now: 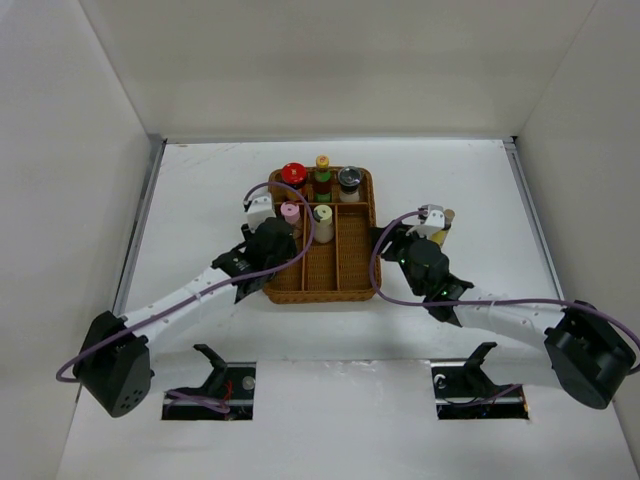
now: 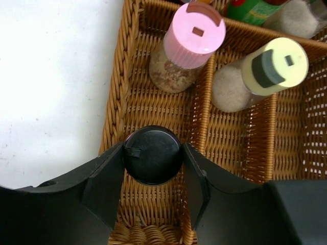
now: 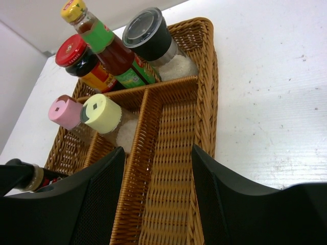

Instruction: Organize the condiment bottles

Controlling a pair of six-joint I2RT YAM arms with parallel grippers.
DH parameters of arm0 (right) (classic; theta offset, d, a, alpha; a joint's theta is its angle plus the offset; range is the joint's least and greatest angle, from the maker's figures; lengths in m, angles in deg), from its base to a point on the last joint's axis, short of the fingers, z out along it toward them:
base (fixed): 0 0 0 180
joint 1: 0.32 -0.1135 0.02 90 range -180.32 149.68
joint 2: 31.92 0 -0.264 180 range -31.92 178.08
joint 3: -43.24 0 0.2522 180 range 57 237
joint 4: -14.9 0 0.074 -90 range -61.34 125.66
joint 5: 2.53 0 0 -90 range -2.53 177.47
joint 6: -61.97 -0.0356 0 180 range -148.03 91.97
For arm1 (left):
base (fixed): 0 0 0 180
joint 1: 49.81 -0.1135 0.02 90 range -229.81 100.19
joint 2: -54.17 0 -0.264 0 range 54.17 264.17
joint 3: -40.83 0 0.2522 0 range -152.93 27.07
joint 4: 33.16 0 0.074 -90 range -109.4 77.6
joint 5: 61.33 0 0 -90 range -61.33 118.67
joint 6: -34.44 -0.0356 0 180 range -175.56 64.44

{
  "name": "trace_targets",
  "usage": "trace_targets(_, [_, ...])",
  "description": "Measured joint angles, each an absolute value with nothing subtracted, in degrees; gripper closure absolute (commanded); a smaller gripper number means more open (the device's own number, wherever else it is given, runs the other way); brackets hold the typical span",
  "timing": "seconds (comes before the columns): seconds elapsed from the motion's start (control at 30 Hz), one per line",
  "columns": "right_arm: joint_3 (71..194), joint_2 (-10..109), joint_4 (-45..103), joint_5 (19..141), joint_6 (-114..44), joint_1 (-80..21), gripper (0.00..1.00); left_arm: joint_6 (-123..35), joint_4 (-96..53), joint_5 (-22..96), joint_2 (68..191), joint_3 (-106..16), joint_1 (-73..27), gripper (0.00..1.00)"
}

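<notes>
The dark-capped bottle is upright between tray rim and divider and would land in the tray's section, so my left gripper should open its fingers.
A brown wicker tray (image 1: 355, 283) holds the condiment bottles. In its far row stand a red-capped jar (image 1: 293, 173), an orange-yellow-capped bottle (image 1: 322, 162) and a black-capped shaker (image 1: 349, 178). A pink-capped shaker (image 2: 195, 33) and a pale green-capped one (image 2: 276, 64) stand in the left and middle long compartments. My left gripper (image 2: 153, 158) is shut on a dark-capped bottle (image 2: 152, 154), upright in the left compartment. My right gripper (image 3: 158, 173) hangs open over the tray's right compartment (image 3: 176, 153), nothing between its fingers.
The tray's wicker dividers (image 2: 202, 117) run between the long compartments. The right compartment (image 1: 352, 250) holds no bottle. White table (image 1: 200, 190) surrounds the tray, with white walls at the back and sides.
</notes>
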State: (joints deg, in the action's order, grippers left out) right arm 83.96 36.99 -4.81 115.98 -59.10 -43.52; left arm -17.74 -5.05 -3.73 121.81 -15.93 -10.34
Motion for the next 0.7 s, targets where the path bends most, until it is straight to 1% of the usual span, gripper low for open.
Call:
trace_targets(0.37, [84.0,36.6,-4.8,116.0,-59.1,-43.5,0.40,-17.1,-7.2,-2.8,123.2,-14.9,-11.2,0.49])
trace_targets(0.47, [84.0,36.3,-4.8,116.0,-59.1,-43.5,0.40,-17.0,-7.6,-2.7,123.2,-14.9,-11.3,0.44])
trace_targets(0.6, [84.0,36.1,-4.8,116.0,-59.0,-43.5,0.40,-17.0,-7.6,-2.7,122.4,-14.9,-11.5,0.33])
trace_targets(0.7, [84.0,36.0,-4.8,116.0,-58.9,-43.5,0.40,-17.1,-7.6,-2.8,121.3,-14.9,-11.6,0.29])
